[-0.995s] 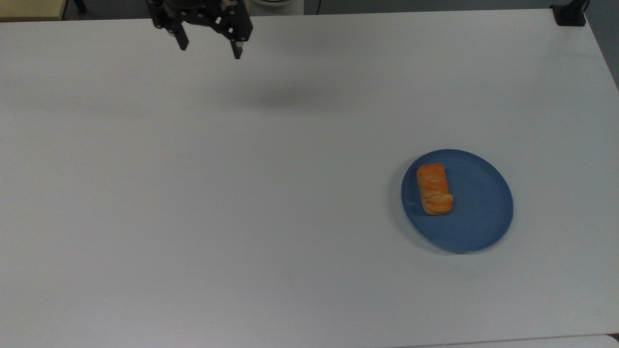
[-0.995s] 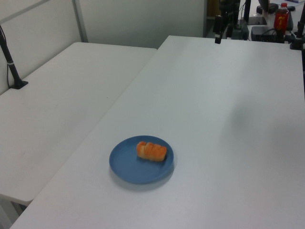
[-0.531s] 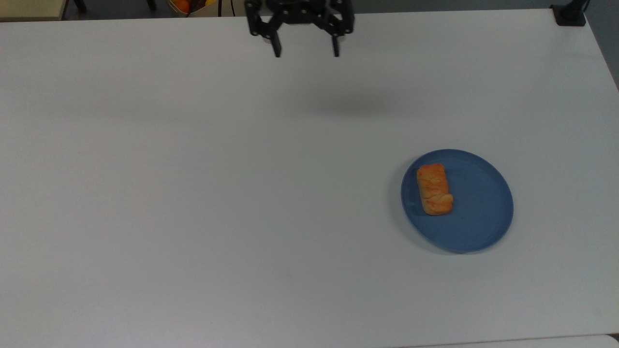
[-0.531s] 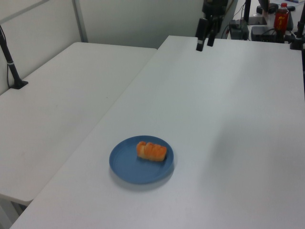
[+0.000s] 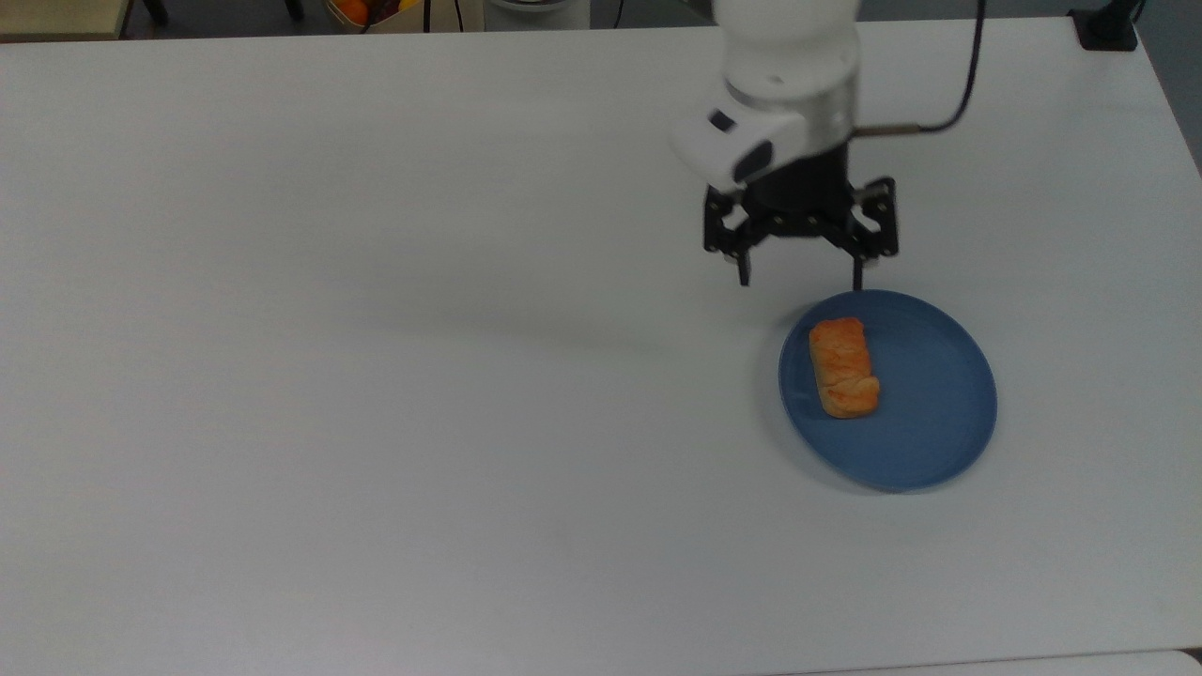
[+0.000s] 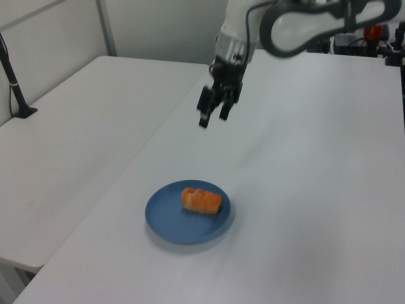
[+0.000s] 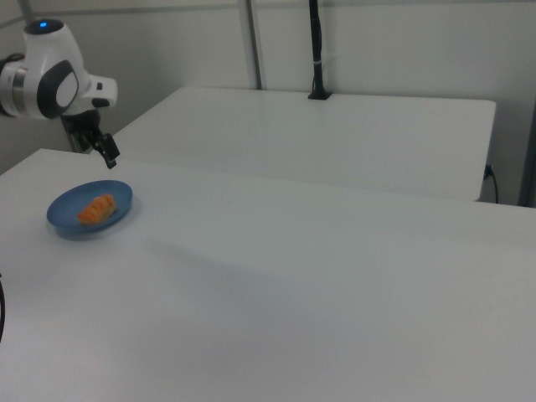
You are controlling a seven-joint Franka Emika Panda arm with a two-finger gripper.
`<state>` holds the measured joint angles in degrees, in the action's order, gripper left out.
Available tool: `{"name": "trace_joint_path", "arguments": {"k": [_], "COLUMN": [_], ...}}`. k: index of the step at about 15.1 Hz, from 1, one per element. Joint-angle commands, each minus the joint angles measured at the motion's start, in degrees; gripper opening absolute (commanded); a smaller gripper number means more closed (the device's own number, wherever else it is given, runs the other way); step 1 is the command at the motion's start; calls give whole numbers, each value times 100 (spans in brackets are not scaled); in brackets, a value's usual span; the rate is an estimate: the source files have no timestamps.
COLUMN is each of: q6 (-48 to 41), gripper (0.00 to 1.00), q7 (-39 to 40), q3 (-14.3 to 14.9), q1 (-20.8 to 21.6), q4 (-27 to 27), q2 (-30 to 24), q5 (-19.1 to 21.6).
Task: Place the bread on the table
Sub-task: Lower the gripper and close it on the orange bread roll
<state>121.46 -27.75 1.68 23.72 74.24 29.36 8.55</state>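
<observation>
My gripper grabs the bread by its middle point(image 6: 201, 201) next, to put the golden-orange bread on the white table.
The bread point(image 5: 843, 366) is a small golden-orange roll lying on the left half of a round blue plate point(image 5: 939, 413) on the white table point(image 5: 376, 376). My gripper point(image 5: 800, 282) hangs open and empty above the table, just past the plate's upper-left rim in the top view. In the left view the gripper point(image 6: 213, 120) is well above and behind the bread point(image 6: 202, 200) and the plate point(image 6: 171, 225). In the right view the gripper point(image 7: 107, 155) is above the plate point(image 7: 117, 197) and the bread point(image 7: 97, 209).
A second white table point(image 6: 82, 126) adjoins the plate's side. A black post on a clamp point(image 6: 16, 82) stands on it. Another black clamp point(image 5: 1103, 28) sits at the top view's upper right corner. A cable point(image 5: 967, 75) trails from the arm.
The arm has swept from the top view's upper left to the right and forward, toward the plate. Its fingers stay open. The bread and plate have not moved.
</observation>
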Motion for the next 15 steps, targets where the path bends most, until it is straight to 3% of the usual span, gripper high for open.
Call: {"name": "trace_joint_path", "arguments": {"k": [1, 3, 6, 12, 14, 15], "q6": [412, 790, 1099, 1108, 1108, 1117], "gripper": [100, 100, 100, 100, 87, 76], "q7": [-327, -327, -327, -309, -292, -292], "q3": [148, 227, 718, 658, 649, 632], "q1": [465, 694, 1195, 1196, 1196, 1196], "q4": [-559, -595, -595, -569, -542, -534], "q2": [815, 1132, 1501, 1617, 1625, 1626], "q5": [-362, -389, -389, -389, -450, -563]}}
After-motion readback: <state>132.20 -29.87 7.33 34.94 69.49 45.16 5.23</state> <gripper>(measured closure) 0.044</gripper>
